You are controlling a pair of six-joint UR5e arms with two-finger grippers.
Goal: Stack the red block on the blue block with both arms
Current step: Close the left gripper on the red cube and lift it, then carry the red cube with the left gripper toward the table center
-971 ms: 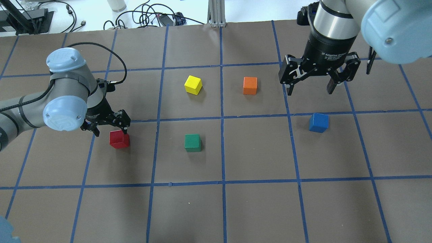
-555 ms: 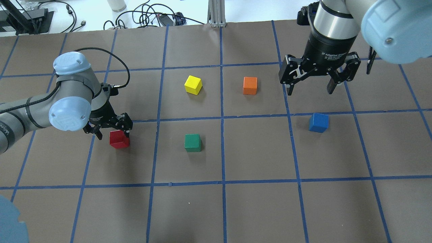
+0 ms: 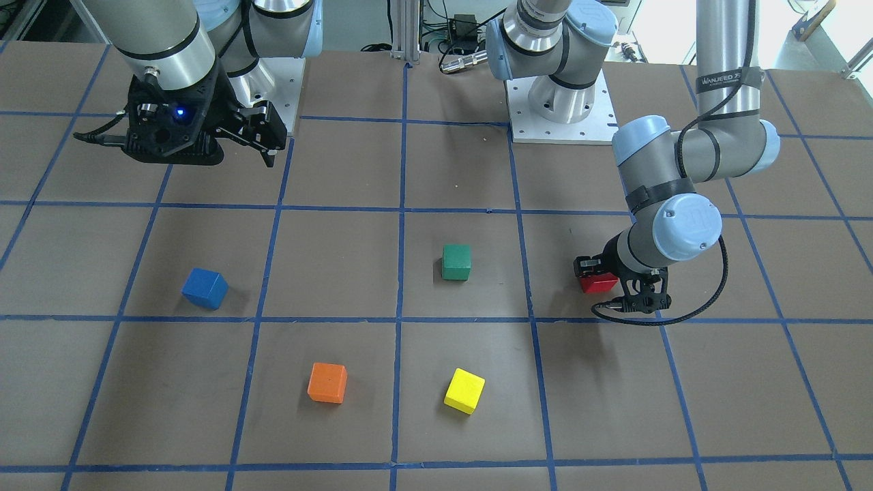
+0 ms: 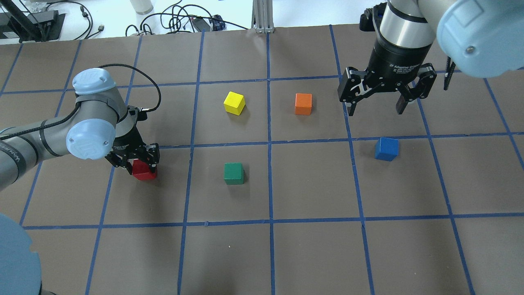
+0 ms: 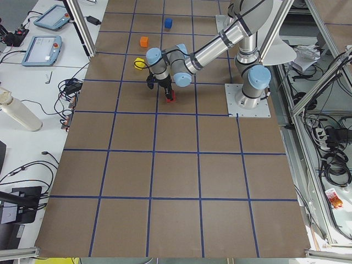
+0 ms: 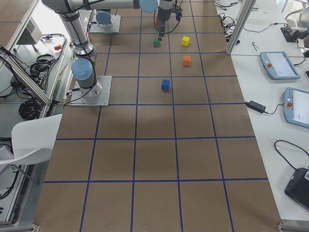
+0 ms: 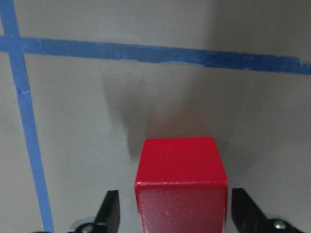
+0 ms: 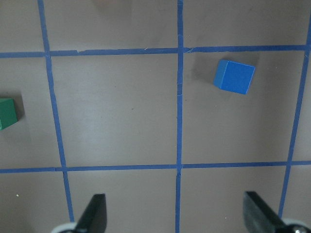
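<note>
My left gripper grabs the red block [image 3: 597, 283] by its opposite sides next, to stack it on the blue block [image 3: 204, 288].
The red block [image 4: 143, 172] sits on the brown table at the left. My left gripper [image 4: 135, 162] is open, lowered around it, one finger on each side. In the left wrist view the red block [image 7: 181, 187] sits between the fingertips [image 7: 109, 213] with gaps on both sides. The front-facing view shows the red block [image 3: 597, 283] under the left wrist. The blue block [image 4: 386, 148] lies at the right, also in the right wrist view [image 8: 234, 76]. My right gripper [image 4: 375, 107] is open and empty, high above the table, behind the blue block.
A green cube [image 4: 233, 173] lies right of the red block. A yellow cube [image 4: 234, 103] and an orange cube [image 4: 303, 103] lie farther back. Blue tape lines grid the table. Cables and gear lie beyond the far edge.
My left gripper has moved down, from above the red block to astride it. The right arm and all blocks have stayed put.
</note>
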